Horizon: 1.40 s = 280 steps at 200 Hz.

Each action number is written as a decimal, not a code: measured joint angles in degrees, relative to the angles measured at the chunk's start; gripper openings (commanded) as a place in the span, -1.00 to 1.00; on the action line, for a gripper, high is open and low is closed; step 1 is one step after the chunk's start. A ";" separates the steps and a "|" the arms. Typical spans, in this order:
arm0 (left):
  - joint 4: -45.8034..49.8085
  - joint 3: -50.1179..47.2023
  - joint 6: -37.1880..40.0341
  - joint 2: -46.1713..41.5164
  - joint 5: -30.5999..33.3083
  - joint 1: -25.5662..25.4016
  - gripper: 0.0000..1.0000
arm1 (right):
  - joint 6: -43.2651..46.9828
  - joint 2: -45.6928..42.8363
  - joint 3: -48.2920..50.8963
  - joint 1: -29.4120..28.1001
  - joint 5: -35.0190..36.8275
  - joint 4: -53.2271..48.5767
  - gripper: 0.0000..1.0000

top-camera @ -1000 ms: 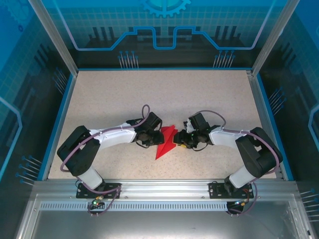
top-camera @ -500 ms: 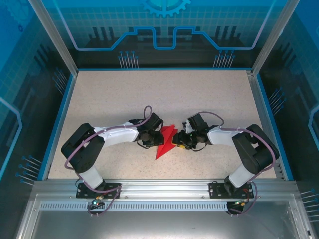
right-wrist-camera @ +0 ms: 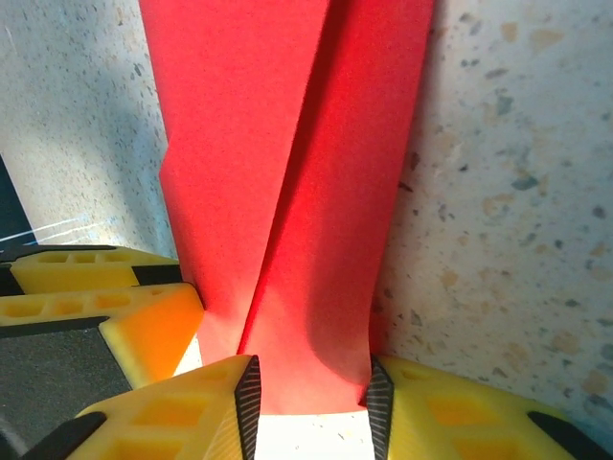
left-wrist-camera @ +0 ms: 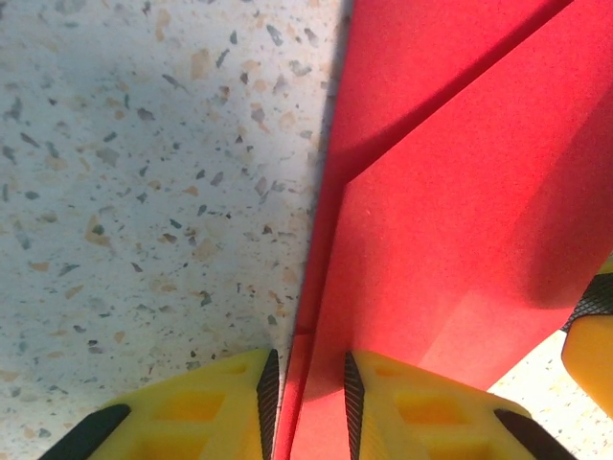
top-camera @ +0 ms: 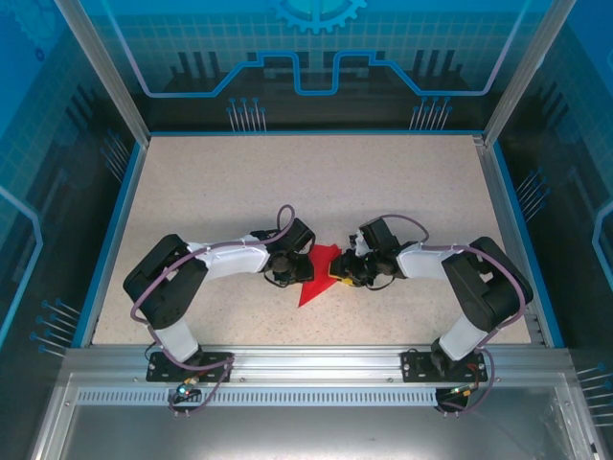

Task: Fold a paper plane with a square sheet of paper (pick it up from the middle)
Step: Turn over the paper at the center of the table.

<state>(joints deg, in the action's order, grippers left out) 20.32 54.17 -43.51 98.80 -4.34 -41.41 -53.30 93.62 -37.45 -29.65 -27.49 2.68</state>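
The plane needs to be picked up from the middle. My right gripper will next pinch the red paper's bulging piece [right-wrist-camera: 313,387] from both sides.
The square sheet of paper [top-camera: 314,286] is bright red, folded to a pointed shape with creases, and lies mid-table with its tip toward the near edge. My left gripper [top-camera: 300,271] meets it from the left and my right gripper [top-camera: 341,272] from the right. In the left wrist view, the left gripper [left-wrist-camera: 308,402] has its jaws narrow but apart, astride a raised fold of the paper [left-wrist-camera: 450,211]. In the right wrist view, the right gripper [right-wrist-camera: 313,402] has both pads against the sides of a bulging strip of paper [right-wrist-camera: 326,240].
The speckled table [top-camera: 287,182] is ringed by a blue rim and glass walls. A yellow finger of the left gripper [right-wrist-camera: 144,326] sits close beside the right gripper's jaws, and a right finger [left-wrist-camera: 594,335] shows at the edge of the left wrist view.
The left arm has sunk lower over the paper. Both pairs of jaws have narrowed, the left more than the right.
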 measured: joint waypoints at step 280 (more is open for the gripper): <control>-3.21 -4.52 -4.15 -4.26 -1.90 2.32 -0.54 | -2.12 5.31 -4.55 -0.85 -2.29 6.56 -0.33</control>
<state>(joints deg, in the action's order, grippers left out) 17.10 49.65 -47.66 94.54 -6.24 -39.09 -55.42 98.94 -42.00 -30.50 -29.78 9.23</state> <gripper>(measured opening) 0.231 0.355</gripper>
